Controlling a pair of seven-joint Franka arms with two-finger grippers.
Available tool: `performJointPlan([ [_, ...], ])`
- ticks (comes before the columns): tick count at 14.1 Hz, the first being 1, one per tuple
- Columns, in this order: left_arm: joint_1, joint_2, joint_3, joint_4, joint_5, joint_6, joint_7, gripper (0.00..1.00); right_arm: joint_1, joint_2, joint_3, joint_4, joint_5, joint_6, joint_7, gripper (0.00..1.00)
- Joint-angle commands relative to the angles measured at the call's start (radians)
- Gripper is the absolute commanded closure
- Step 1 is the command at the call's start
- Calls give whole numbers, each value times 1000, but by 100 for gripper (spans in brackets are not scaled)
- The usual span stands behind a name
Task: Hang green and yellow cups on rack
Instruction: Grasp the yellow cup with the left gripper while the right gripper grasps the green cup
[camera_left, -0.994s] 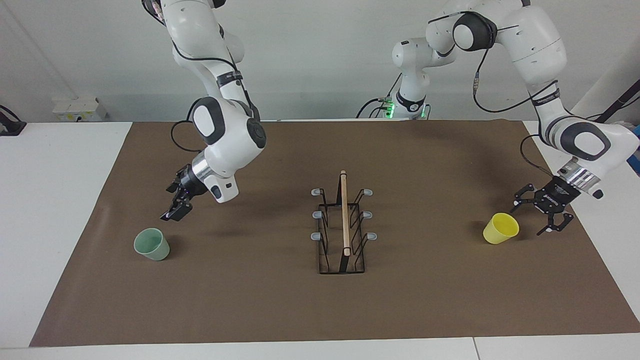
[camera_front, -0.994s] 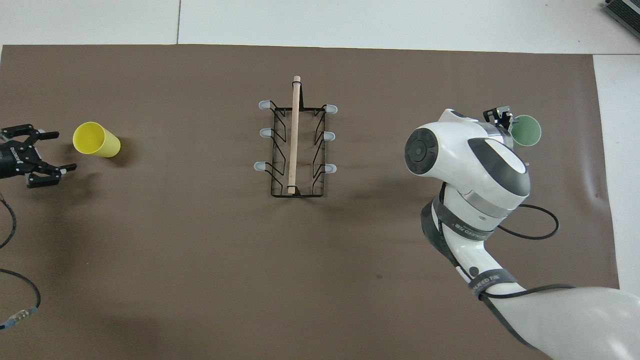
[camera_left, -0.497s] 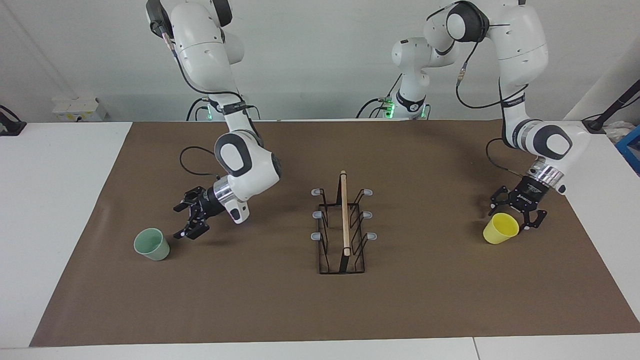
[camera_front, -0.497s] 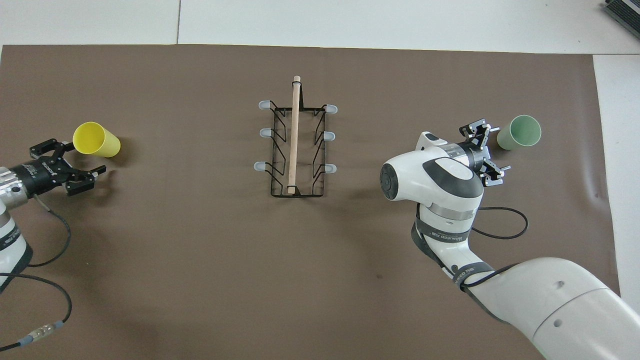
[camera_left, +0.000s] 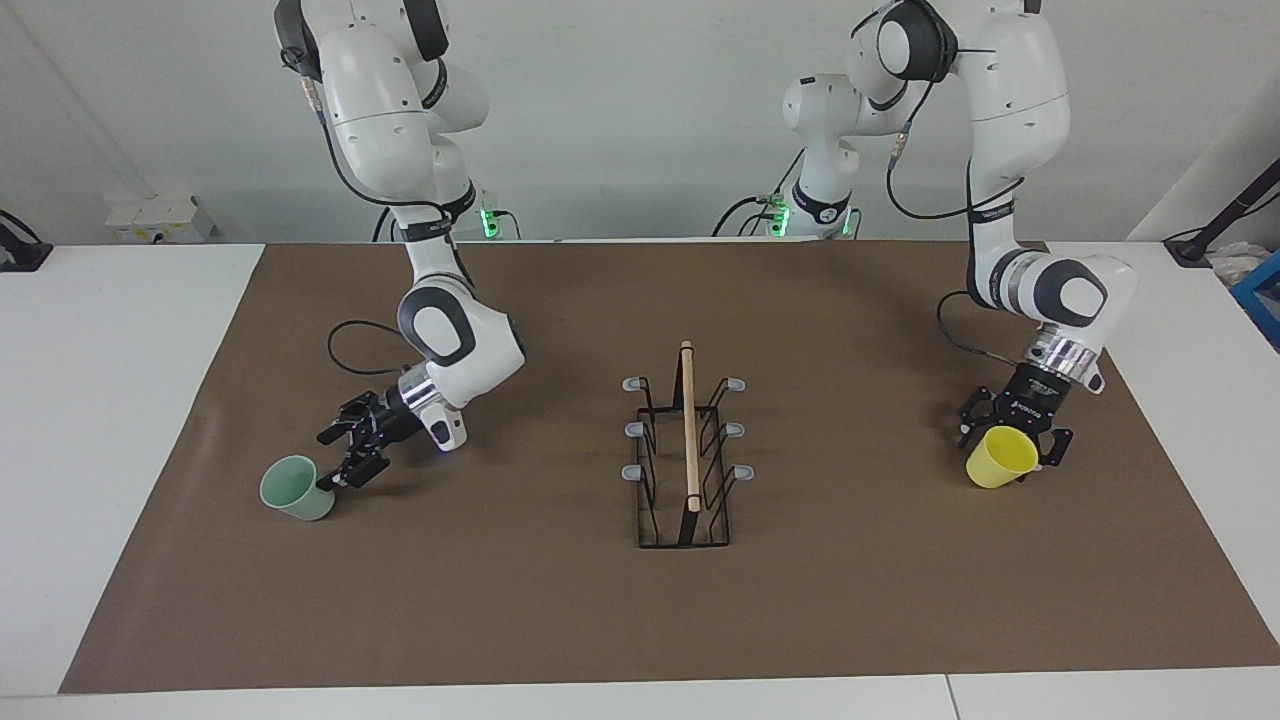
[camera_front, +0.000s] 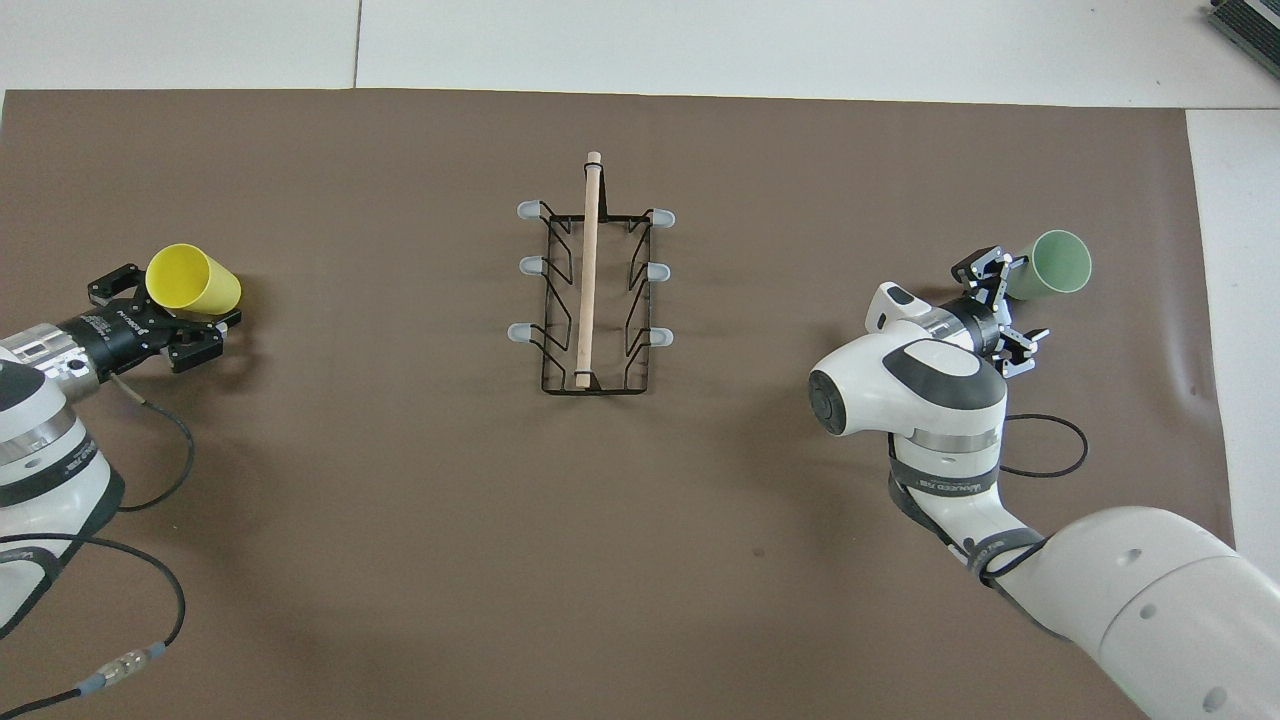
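Note:
My left gripper should grab the yellow cup by its side (camera_front: 216, 288) next. Then the yellow cup's open rim (camera_front: 178, 276) stays free to slip over a rack peg.
The yellow cup (camera_left: 1001, 458) (camera_front: 192, 279) stands open end up on the brown mat toward the left arm's end. My left gripper (camera_left: 1010, 440) (camera_front: 165, 310) is low and open, with a finger on each side of the cup's lower part. The mint green cup (camera_left: 295, 488) (camera_front: 1056, 262) sits toward the right arm's end, standing upright. My right gripper (camera_left: 346, 453) (camera_front: 1008, 303) is low and open, its fingers reaching the cup's base, one touching its side. The black wire rack (camera_left: 686, 450) (camera_front: 590, 290) with the wooden dowel stands mid-table, its prongs bare.
The brown mat (camera_left: 860, 600) covers most of the white table. Cables trail from both wrists onto the mat. A white box (camera_left: 155, 215) sits at the table's edge at the right arm's end.
Both grippers have come down and moved in on their cups. The left one now straddles the yellow cup. The right one has reached the green cup and nudged it slightly.

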Motion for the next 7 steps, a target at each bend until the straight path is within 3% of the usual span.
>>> performJointPlan([
  [1, -10, -11, -16, 2, -22, 43, 18, 0, -13, 7, 9, -16, -68, 4, 69, 0],
  [4, -10, -3, -24, 34, -13, 51, 24, 0, 4, 5, 9, -16, -69, 4, 69, 0],
  [5, -10, -3, -24, 37, -5, 53, 33, 5, 19, 4, 9, -16, -69, 0, 67, 0],
  [6, -10, -2, -24, 42, -5, 57, 53, 62, 38, 4, 9, -16, -72, 3, 66, 0],
  [7, -8, 0, -36, 45, -14, 75, 72, 73, 41, 5, 9, -16, -98, 7, 61, 0],
])
